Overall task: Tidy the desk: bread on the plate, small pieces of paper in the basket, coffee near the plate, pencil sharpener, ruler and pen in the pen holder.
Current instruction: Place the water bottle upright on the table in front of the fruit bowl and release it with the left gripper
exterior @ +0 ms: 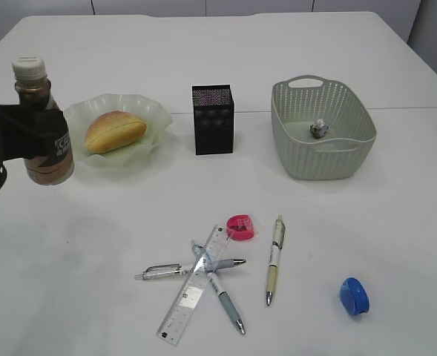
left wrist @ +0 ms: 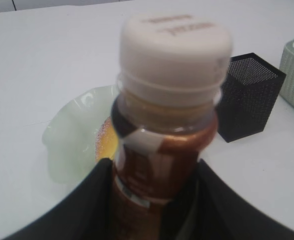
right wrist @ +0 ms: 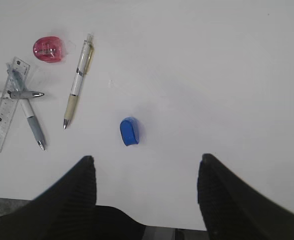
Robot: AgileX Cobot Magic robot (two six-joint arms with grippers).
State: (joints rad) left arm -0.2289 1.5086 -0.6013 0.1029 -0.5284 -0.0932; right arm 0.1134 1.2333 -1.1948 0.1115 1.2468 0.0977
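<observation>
I should lower the bottle first before my left gripper lets go of it, because the coffee bottle's base (exterior: 53,178) is still above the table beside the green plate (exterior: 155,119).
My left gripper (exterior: 25,141) is shut on the brown coffee bottle (exterior: 44,111) with a white cap and holds it above the table, left of the green plate (exterior: 155,119). The bottle (left wrist: 161,140) fills the left wrist view. The bread (exterior: 114,130) lies on the plate. The black mesh pen holder (exterior: 213,119) stands mid-table. A crumpled paper piece (exterior: 319,130) lies in the basket (exterior: 344,159). A ruler (exterior: 192,285), three pens (exterior: 275,259), a pink sharpener (exterior: 240,227) and a blue sharpener (exterior: 354,295) lie at the front. My right gripper (right wrist: 144,165) is open and empty, above the blue sharpener (right wrist: 129,131).
The table's back edge meets a wall. In the right wrist view the ruler (right wrist: 7,105), the pens (right wrist: 77,85) and the pink sharpener (right wrist: 48,49) lie at the left. The pen holder (left wrist: 249,97) and the plate (left wrist: 72,135) show behind the bottle in the left wrist view.
</observation>
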